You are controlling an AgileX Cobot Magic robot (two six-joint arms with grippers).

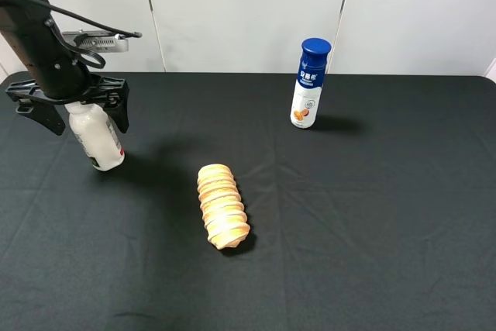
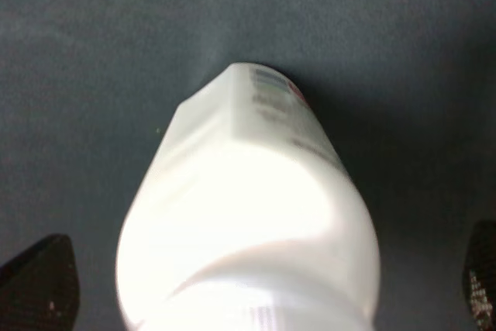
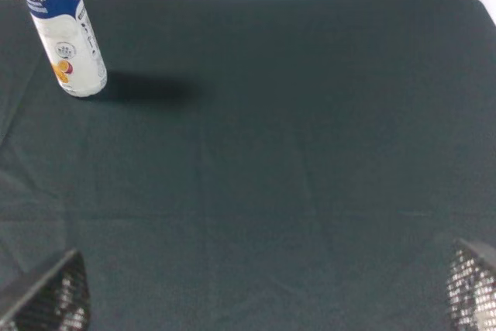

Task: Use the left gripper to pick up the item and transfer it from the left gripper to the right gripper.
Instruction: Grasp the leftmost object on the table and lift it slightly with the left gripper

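Note:
The white bottle's lower body should stay free for my right gripper, so I should next grip the white bottle by its upper part with my left gripper.
A white bottle with a small printed label stands on the black table at the left. My left gripper is open, with its fingers spread wide on either side of the bottle's upper part and not touching it. The left wrist view looks down on the bottle, which fills the middle, with the dark fingertips far apart at the frame's edges. My right gripper is open and empty over bare table; it is out of the exterior high view.
A white bottle with a blue cap stands at the back, right of the middle, and also shows in the right wrist view. A ridged, bread-like roll lies in the middle of the table. A white wall stands behind.

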